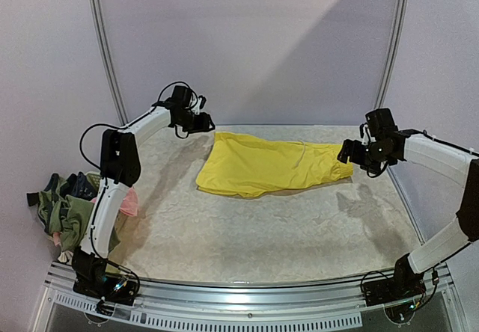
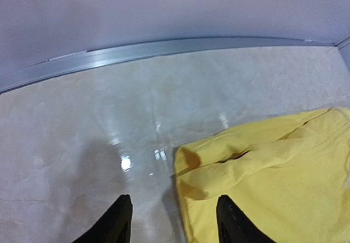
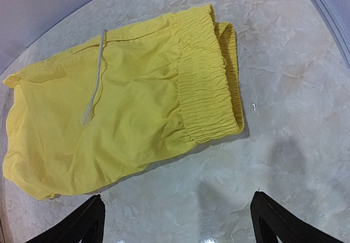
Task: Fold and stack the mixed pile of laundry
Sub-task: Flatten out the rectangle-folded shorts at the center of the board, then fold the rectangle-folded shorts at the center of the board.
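The right gripper grabs the yellow drawstring shorts by the waistband's near corner next, layers together, to fold that end of the shorts over the rest.
The yellow drawstring shorts lie folded flat at the far middle of the table, with the waistband to the right and the white drawstring on top. My left gripper hovers at their far left corner, open; in the left wrist view one fingertip is over the yellow cloth and the other over bare table. My right gripper hangs open just off the waistband end, with nothing between its fingers. The rest of the mixed laundry pile, olive-green, pink and blue-grey, sits on the table at its left edge.
A metal rail runs along the far edge of the marbled table, with a pale wall behind it. Two curved frame poles rise at the back. A ribbed metal rail borders the near edge between the arm bases.
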{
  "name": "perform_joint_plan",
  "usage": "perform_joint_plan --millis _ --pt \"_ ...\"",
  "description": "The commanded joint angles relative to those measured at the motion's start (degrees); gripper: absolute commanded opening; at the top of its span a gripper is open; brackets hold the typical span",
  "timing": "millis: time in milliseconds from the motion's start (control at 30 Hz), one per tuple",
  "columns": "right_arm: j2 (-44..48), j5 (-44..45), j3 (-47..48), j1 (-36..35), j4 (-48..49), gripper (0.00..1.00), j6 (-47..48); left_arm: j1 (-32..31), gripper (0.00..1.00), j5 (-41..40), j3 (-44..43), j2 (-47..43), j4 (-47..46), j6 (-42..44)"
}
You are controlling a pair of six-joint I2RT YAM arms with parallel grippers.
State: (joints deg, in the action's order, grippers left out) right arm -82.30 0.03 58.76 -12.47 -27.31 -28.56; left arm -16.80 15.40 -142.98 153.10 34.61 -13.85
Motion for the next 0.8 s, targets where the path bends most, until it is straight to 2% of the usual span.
perform_joint_plan --millis 0,67,233,367,500,600,767 --pt "3.6 3.2 -4.5 0.1 5.1 0.95 -2.3 0.4 0.61 -7.3 8.1 -8.4 1.5 0.1" --pt "4.4 1.6 -6.8 1.0 8.0 0.99 -3.9 -0.4 0.65 -8.5 11.8 -12.7 1.5 1.1" --pt "2.8 -12.8 -12.8 5.8 18.8 0.99 -10.4 -3.0 0.73 -12.4 20.5 -22.1 2.2 3.3" --pt "0.4 -16.5 -15.6 7.8 26.1 0.99 -15.6 -5.3 0.74 -13.6 26.7 -28.1 2.0 3.7" --pt "-5.4 -23.4 -18.7 10.8 38.0 0.99 -22.2 -7.8 0.73 -13.9 33.6 -34.0 0.1 3.7" --pt "-9.4 -26.0 -19.3 11.5 43.6 0.99 -26.6 -9.5 0.73 -14.8 38.3 -37.8 -1.3 3.8" --pt "-13.5 -25.0 -19.9 11.7 48.7 0.97 -30.1 -11.3 0.73 -15.2 44.6 -42.7 -2.9 3.5"
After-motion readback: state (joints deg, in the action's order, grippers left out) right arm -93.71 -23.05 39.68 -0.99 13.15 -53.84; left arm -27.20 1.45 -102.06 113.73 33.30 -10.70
